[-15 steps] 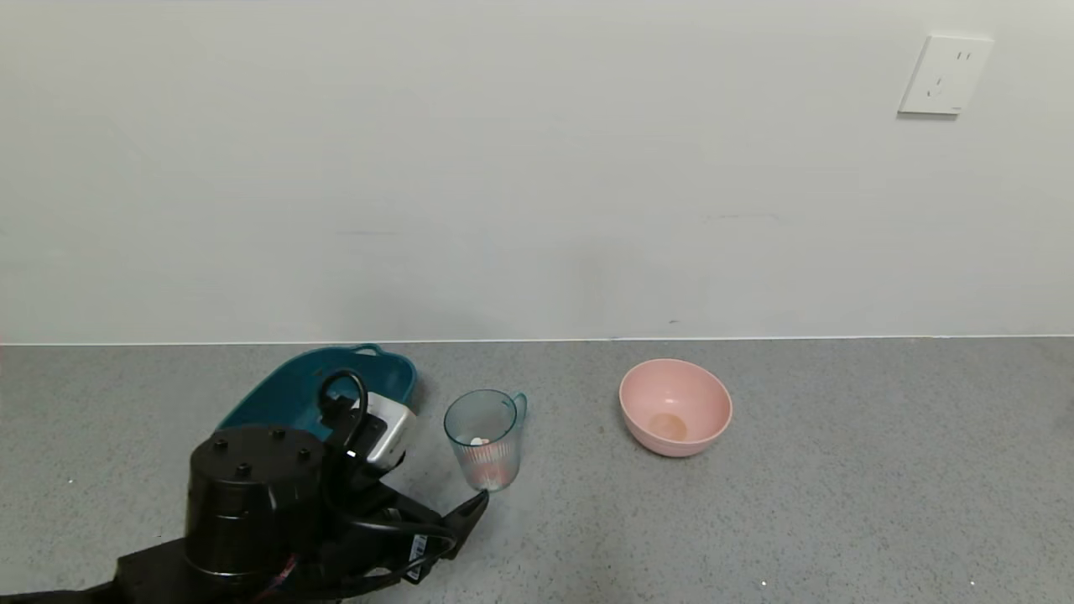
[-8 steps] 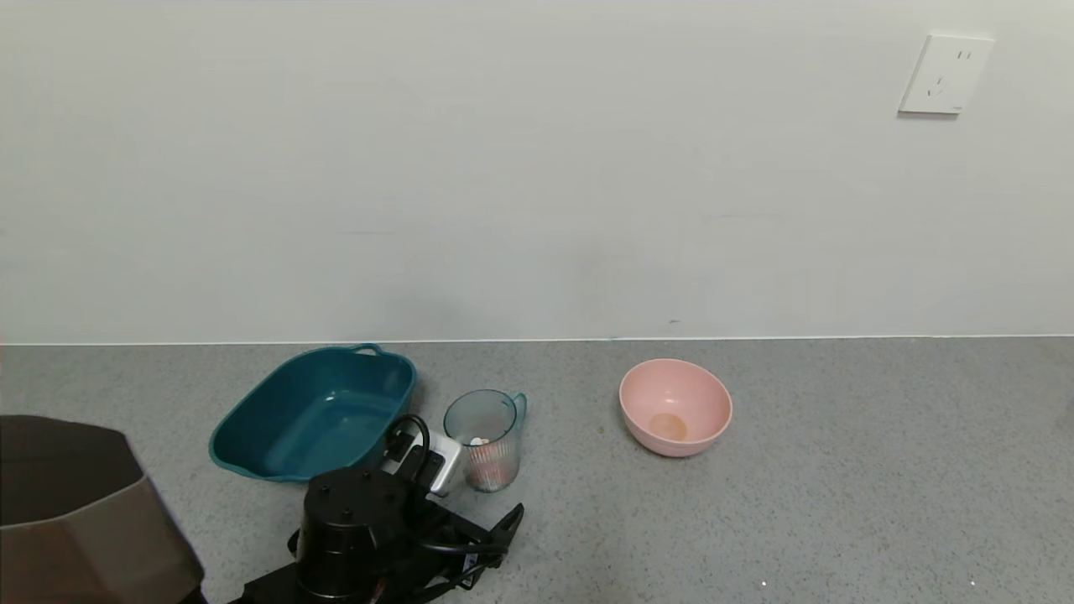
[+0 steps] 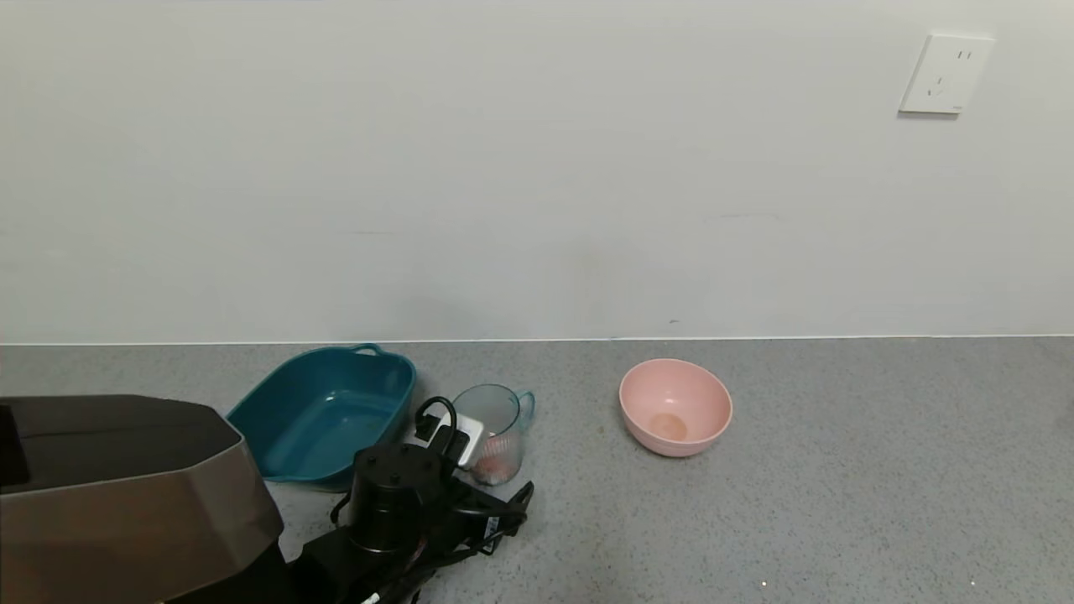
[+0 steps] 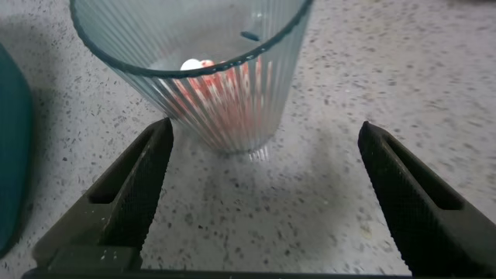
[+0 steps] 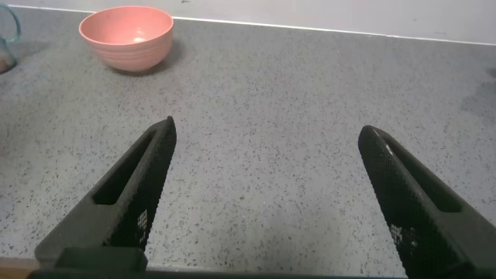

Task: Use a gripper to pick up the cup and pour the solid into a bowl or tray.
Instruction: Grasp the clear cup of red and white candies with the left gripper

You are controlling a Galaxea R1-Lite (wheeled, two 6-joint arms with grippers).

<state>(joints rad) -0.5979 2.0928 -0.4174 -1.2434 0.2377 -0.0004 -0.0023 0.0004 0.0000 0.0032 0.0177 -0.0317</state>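
My left gripper grabs the cup by its ribbed body (image 3: 504, 452) next, to pour the small pieces into the pink bowl (image 3: 675, 407).
The clear blue-tinted ribbed cup (image 3: 502, 419) stands on the grey counter, handle toward the right. Small pinkish and whitish pieces (image 4: 195, 67) lie in its bottom. My left gripper (image 3: 495, 489) is low at the cup's near side, and its wrist hides part of the cup. In the left wrist view the cup (image 4: 225, 101) stands just beyond the gap between the wide-open fingers (image 4: 143, 182), nearer that one. The pink bowl (image 3: 675, 407) sits to the cup's right. My right gripper (image 5: 266, 130) is open and empty over bare counter, with the bowl (image 5: 125, 35) far ahead of it.
A teal oblong tray (image 3: 327, 415) with handles lies just left of the cup. My left arm's big bronze-grey link (image 3: 117, 495) fills the lower left. The wall runs along the counter's back, with a white socket (image 3: 944, 74) high on the right.
My left arm has moved forward and right, bringing its open gripper up to the cup. The bronze-grey link has come further into view. The cup seems to have shifted slightly right.
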